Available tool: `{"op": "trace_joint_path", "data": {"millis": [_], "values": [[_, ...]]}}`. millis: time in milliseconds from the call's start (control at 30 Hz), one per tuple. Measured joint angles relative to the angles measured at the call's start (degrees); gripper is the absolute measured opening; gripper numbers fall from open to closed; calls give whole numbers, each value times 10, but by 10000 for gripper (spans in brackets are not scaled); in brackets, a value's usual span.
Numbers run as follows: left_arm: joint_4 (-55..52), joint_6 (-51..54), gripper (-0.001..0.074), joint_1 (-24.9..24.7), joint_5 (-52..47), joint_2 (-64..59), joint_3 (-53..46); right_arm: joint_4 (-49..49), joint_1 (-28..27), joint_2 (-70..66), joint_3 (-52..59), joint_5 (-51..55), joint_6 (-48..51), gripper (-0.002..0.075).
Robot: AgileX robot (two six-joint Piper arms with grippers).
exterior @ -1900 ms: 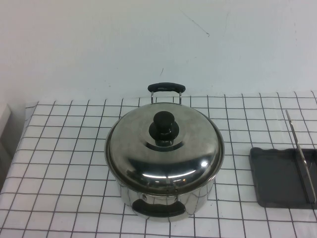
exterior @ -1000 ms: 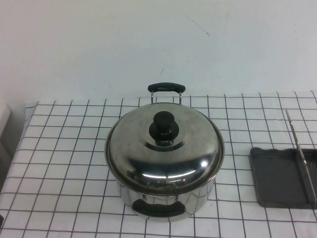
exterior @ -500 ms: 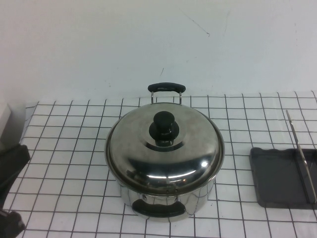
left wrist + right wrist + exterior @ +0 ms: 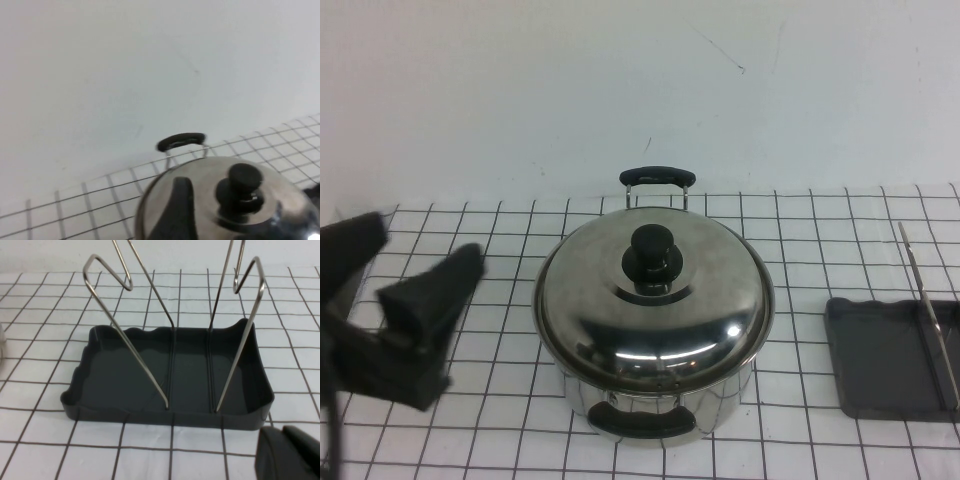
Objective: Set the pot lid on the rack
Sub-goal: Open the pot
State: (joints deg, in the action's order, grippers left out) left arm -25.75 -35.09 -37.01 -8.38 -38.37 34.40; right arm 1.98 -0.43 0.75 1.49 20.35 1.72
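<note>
I will grab the lid by its narrow black knob [image 4: 652, 246] [image 4: 245, 181] with my left gripper next, because the lid's steel dome is wide and slopes smoothly to its edge.
The pot lid [image 4: 620, 315], shiny domed steel with a black knob [image 4: 653, 258], sits on the pot [image 4: 720, 405] at the table's middle. My left gripper [image 4: 420, 242] is open and empty, raised left of the pot and apart from it. In the left wrist view the lid [image 4: 210, 200] and knob [image 4: 244, 181] lie ahead of the open left gripper [image 4: 245, 210]. The rack [image 4: 880, 360], a dark grey tray with a wire bar [image 4: 925, 310], stands at the right. My right gripper [image 4: 287, 452] is shut and empty beside the rack [image 4: 125, 375].
The pot has black handles at the back [image 4: 657, 176] and front [image 4: 645, 420]. A checked cloth [image 4: 470, 300] covers the table. A white wall [image 4: 620, 90] rises behind it. The rack runs off the right edge of the high view.
My left gripper has come into view from the lower left, risen, and moved toward the pot. The lid, pot and rack have not moved.
</note>
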Motion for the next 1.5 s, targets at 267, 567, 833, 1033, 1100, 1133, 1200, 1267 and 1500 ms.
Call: {"op": "trace_joint_path", "data": {"millis": [267, 567, 833, 1033, 1100, 1133, 1200, 1267, 1500], "values": [[-63, -37, 617, -24, 194, -196, 22, 0, 0, 0, 0, 0, 0, -3], [-24, 55, 614, -18, 319, -403, 76, 0, 0, 0, 0, 0, 0, -3], [51, 138, 609, -18, 392, -491, 98, 0, 0, 0, 0, 0, 0, -3], [98, 189, 608, -18, 429, -518, 103, 0, 0, 0, 0, 0, 0, -3], [111, 205, 608, -18, 431, -522, 103, 0, 0, 0, 0, 0, 0, -3], [117, 213, 607, -17, 430, -527, 103, 0, 0, 0, 0, 0, 0, -3], [123, 220, 607, -15, 430, -531, 103, 0, 0, 0, 0, 0, 0, -3], [128, 222, 607, -10, 434, -532, 103, 0, 0, 0, 0, 0, 0, -3], [134, 227, 602, -8, 445, -533, 103, 0, 0, 0, 0, 0, 0, -3]]}}
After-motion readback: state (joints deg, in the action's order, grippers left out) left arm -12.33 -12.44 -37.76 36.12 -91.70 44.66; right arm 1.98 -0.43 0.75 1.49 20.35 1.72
